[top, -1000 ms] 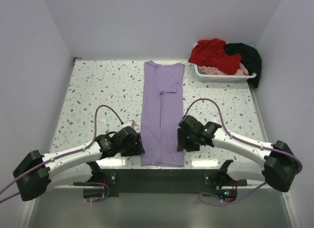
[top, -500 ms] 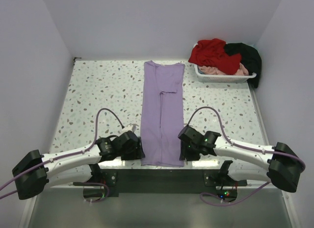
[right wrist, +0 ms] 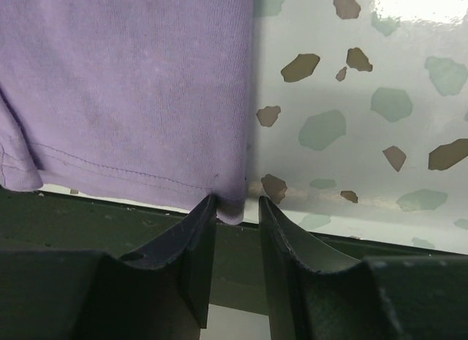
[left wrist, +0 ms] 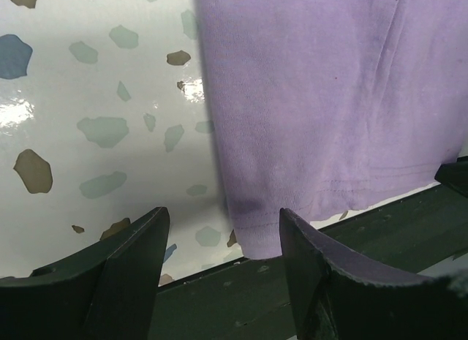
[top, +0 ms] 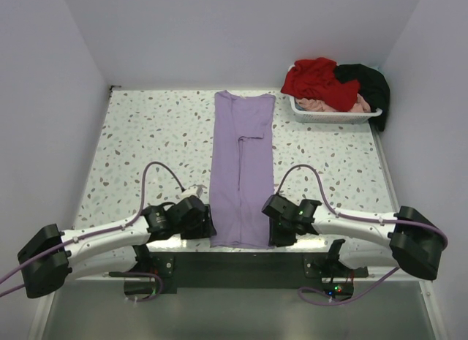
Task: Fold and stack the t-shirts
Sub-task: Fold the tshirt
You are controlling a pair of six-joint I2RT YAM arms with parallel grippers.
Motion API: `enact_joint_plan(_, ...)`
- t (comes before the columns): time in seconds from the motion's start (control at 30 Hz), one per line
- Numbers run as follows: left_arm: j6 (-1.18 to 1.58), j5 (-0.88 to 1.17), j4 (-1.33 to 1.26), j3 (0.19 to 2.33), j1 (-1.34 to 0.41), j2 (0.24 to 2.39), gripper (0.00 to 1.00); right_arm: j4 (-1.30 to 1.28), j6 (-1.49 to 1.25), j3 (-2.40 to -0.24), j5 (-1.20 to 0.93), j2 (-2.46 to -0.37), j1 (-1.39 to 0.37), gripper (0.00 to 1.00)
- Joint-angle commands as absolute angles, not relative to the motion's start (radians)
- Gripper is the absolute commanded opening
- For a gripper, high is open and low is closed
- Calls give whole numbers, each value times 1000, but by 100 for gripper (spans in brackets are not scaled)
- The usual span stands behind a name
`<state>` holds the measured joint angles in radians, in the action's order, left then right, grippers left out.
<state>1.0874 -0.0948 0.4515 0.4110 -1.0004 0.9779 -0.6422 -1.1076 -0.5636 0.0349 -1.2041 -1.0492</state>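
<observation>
I should next grab the lavender t-shirt's near hem corner (top: 215,242) (left wrist: 254,241) with my left gripper, opposite my right gripper's corner, to fold the t-shirt's hem evenly over the folded t-shirt.
A lavender t-shirt (top: 241,164) lies flat on the speckled table, folded lengthwise into a long strip from the far side to the near edge. My left gripper (top: 208,230) is open, its fingers either side of the shirt's near left corner (left wrist: 263,234). In the left wrist view the left gripper (left wrist: 223,216) has a wide gap and touches nothing. My right gripper (top: 273,234) is at the near right corner. In the right wrist view the right gripper (right wrist: 237,202) is narrow around that hem corner (right wrist: 232,208); a small gap remains on one side. Red (top: 314,77), black (top: 369,84) and pale pink (top: 329,104) t-shirts are heaped at the back right.
The heaped shirts sit in a white tray (top: 336,118) in the back right corner. A dark ledge (top: 234,263) runs along the table's near edge just below the shirt's hem. White walls close in the table on three sides.
The right gripper moved toward the near edge to the shirt's right hem corner and its jaws narrowed. The left gripper shifted slightly nearer, then held still and open.
</observation>
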Motion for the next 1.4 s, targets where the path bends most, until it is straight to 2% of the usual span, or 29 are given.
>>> enact_joint_plan(0.0, 1111, -112, 420, 405, -1012, 986, 66, -600, -1144, -537, 17, -1198, -1060, 33)
enact_joint_plan(0.2, 1126, -113, 410, 407, -1028, 1006, 66, -562, -1160, -496, 3, -1190, -1063, 29)
enact_joint_plan(0.3, 1132, -115, 408, 407, -1035, 1023, 66, -548, -1161, -479, 2, -1190, -1062, 17)
enact_joint_plan(0.37, 1141, -115, 407, 407, -1045, 1035, 66, -549, -1164, -476, 2, -1187, -1063, 4)
enact_joint_plan(0.43, 1146, -118, 399, 408, -1055, 1040, 66, -571, -1169, -476, 3, -1172, -1062, 0)
enact_joint_plan(0.6, 1157, -132, 400, 419, -1068, 1069, 63, -652, -1169, -495, 41, -1134, -1063, 0)
enact_joint_plan(0.67, 1164, -136, 417, 428, -1077, 1086, 57, -670, -1170, -499, 51, -1117, -1063, 0)
enact_joint_plan(0.97, 1210, -175, 476, 454, -1140, 1094, 47, -698, -1172, -503, 63, -1101, -1062, 0)
enact_joint_plan(1.37, 1281, -115, 357, 393, -1207, 1108, 45, -698, -1158, -520, 69, -1115, -1063, 0)
